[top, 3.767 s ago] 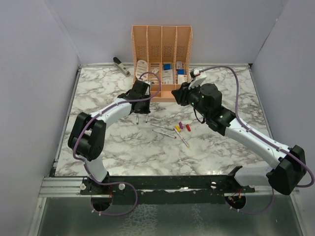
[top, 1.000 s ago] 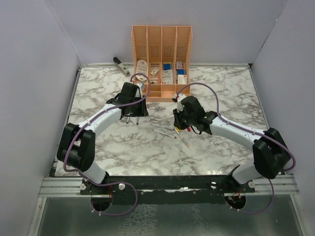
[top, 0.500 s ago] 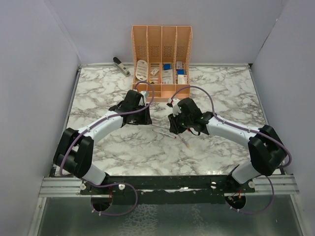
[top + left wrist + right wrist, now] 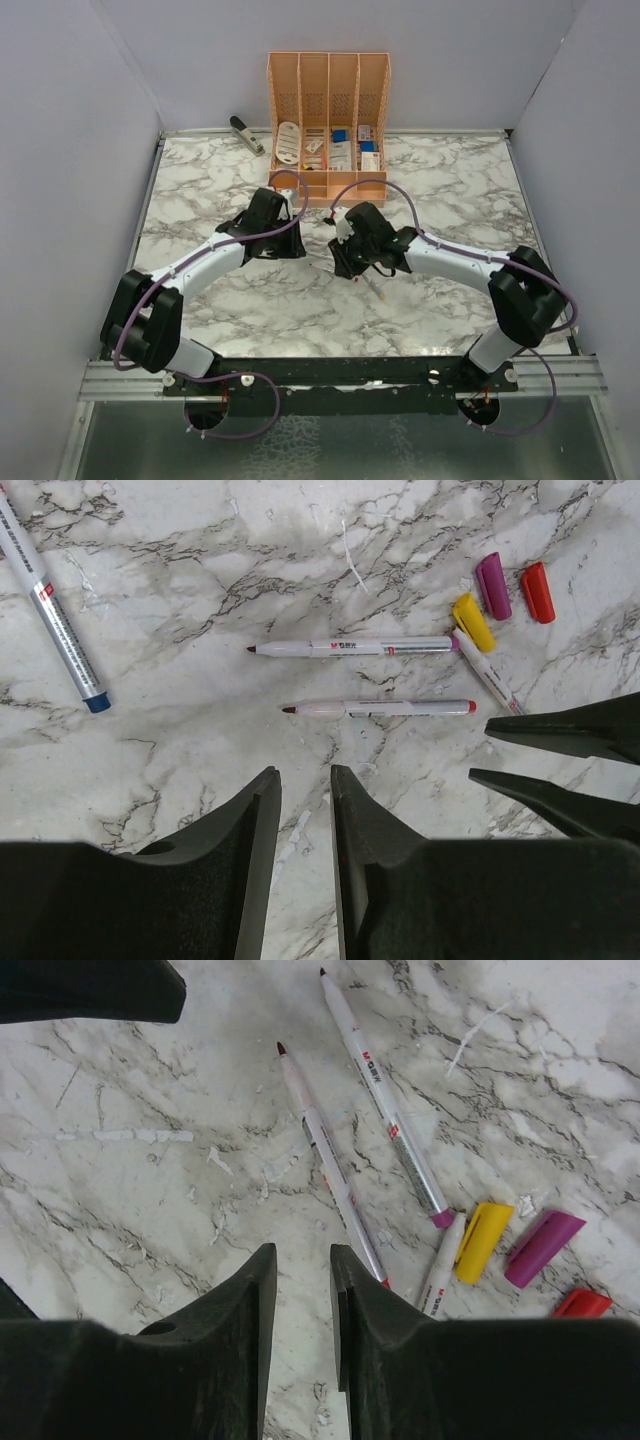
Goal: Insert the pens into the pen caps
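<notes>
My right gripper picks up the red-ended pen across its mid-body (image 4: 327,268) (image 4: 334,1168) next, with the tip pointing away. The red end stays free to hand to my left gripper.
In the left wrist view, two pens lie side by side on the marble: one with a purple end (image 4: 350,647) and one with a red end (image 4: 380,708). A third pen (image 4: 487,672) slants beside the yellow cap (image 4: 472,621), purple cap (image 4: 492,585) and red cap (image 4: 537,591). A blue-tipped pen (image 4: 50,610) lies apart at the far left. My left gripper (image 4: 305,780) hovers just short of the red-ended pen, open narrowly and empty. My right gripper (image 4: 303,1255) is open over bare marble beside the red-ended pen (image 4: 330,1165), holding nothing. The yellow cap (image 4: 483,1242) and purple cap (image 4: 543,1248) lie to its right.
A peach organizer (image 4: 328,120) with blue and white items stands at the back centre, and a grey object with a black end (image 4: 246,134) lies at the back left. Both grippers (image 4: 292,250) (image 4: 345,268) meet close together mid-table; the right gripper's fingers (image 4: 570,730) show at the left wrist view's right edge.
The right arm has swung inward and down toward the pens. The right gripper has moved left over the pens and caps, hiding most of them from the top camera.
</notes>
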`<state>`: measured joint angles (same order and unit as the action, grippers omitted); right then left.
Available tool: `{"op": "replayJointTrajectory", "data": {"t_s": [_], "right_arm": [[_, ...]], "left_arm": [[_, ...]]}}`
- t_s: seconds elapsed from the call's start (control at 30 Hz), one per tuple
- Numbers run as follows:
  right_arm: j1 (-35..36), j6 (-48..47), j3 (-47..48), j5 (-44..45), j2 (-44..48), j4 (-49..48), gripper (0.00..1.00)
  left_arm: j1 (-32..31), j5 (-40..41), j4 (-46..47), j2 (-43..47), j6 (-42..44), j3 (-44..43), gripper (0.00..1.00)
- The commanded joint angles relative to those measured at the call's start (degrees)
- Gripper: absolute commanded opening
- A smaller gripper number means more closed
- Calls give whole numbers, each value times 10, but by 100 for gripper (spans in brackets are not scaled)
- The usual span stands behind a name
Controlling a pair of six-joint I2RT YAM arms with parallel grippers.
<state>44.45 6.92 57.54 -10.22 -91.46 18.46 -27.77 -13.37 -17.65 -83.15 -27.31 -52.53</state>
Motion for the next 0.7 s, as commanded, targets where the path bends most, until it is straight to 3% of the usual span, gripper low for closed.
{"op": "replayJointTrajectory", "data": {"t_s": [0.0,0.67], "right_arm": [[11,-22,20,3,-36,-3,30],[12,-52,70,28,-122,-12,30]], "left_arm": [[0,37,-1,47,-16,17,29],[0,59,-2,79,-24,44,29]]}}
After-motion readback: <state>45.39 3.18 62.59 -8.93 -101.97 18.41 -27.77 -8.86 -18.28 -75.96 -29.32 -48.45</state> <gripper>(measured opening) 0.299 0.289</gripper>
